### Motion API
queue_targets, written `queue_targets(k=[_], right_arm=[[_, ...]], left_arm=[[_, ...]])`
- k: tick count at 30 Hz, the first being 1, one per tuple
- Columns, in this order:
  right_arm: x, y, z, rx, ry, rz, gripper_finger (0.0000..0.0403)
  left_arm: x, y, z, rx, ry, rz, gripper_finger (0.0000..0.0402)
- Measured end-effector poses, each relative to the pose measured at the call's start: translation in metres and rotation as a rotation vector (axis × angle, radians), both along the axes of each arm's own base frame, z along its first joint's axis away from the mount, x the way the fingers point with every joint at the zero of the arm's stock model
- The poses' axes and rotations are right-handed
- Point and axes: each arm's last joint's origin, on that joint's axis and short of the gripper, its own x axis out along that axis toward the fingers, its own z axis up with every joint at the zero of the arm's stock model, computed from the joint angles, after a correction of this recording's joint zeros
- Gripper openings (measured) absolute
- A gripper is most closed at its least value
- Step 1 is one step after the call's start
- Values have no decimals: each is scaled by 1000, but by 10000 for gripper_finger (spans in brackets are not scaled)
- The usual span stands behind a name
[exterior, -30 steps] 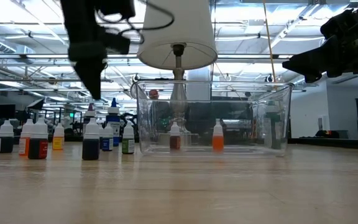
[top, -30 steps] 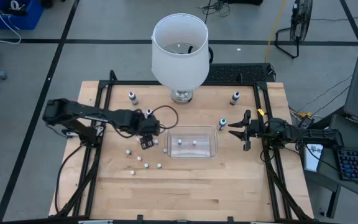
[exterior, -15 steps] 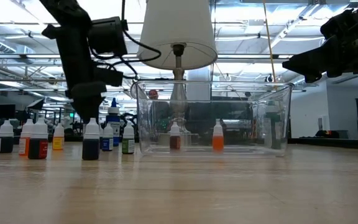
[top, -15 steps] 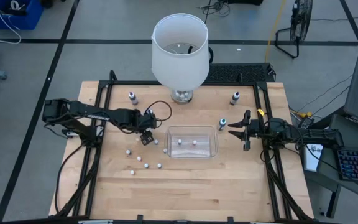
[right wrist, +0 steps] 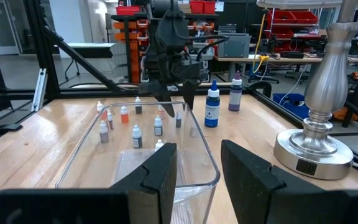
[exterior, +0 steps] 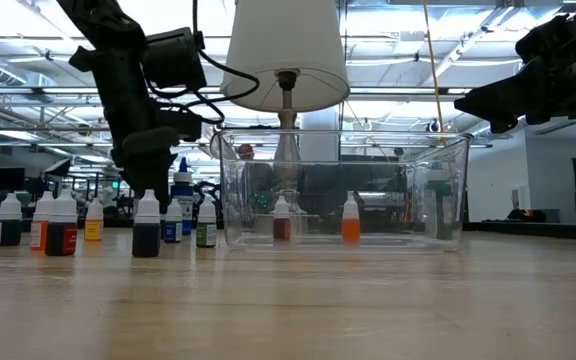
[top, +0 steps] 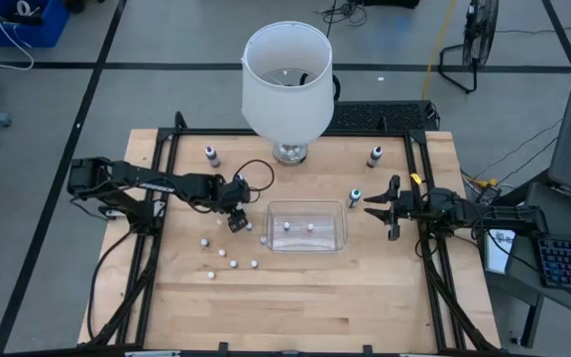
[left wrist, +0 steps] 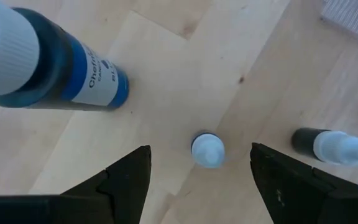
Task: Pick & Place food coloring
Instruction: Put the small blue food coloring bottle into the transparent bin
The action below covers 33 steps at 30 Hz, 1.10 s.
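My left gripper picks up the small food coloring bottle by its white cap [left wrist: 208,151] next, to place it in the clear tub.
The food coloring is a group of small white-capped dropper bottles [top: 222,251] standing upright on the wooden table, left of a clear tub [top: 307,226]. Two more bottles [exterior: 350,220] stand inside the tub. My left gripper [left wrist: 199,163] is open and points steeply down over one small bottle [left wrist: 207,150]. Its fingers stand on either side of that cap without touching it. In the low view the left gripper [exterior: 136,185] hangs just above the row of caps. My right gripper [top: 385,208] waits, open and level, at the tub's right side.
A taller blue bottle [left wrist: 55,68] and a dark small bottle [left wrist: 331,144] stand close to the left gripper. A lamp with a white shade [top: 285,79] stands at the far middle. Taller bottles [top: 211,154], [top: 375,156], [top: 355,197] stand toward the far side.
My left gripper has come down toward the small bottles and tipped to point more steeply down. Most of this happened early in the second; since then it has barely moved. No bottle has moved.
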Motion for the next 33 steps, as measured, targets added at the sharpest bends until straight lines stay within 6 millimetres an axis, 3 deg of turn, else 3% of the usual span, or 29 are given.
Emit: queue_targets(k=[13, 21, 33], right_arm=[[0, 0, 0, 0, 1, 0, 114], [0, 0, 0, 0, 0, 0, 114], [0, 0, 0, 0, 0, 0, 114]], left_arm=[[3, 1, 1, 19, -35, -8, 269], [-5, 0, -14, 15, -40, 3, 269], [-5, 0, -16, 34, -46, 2, 268]])
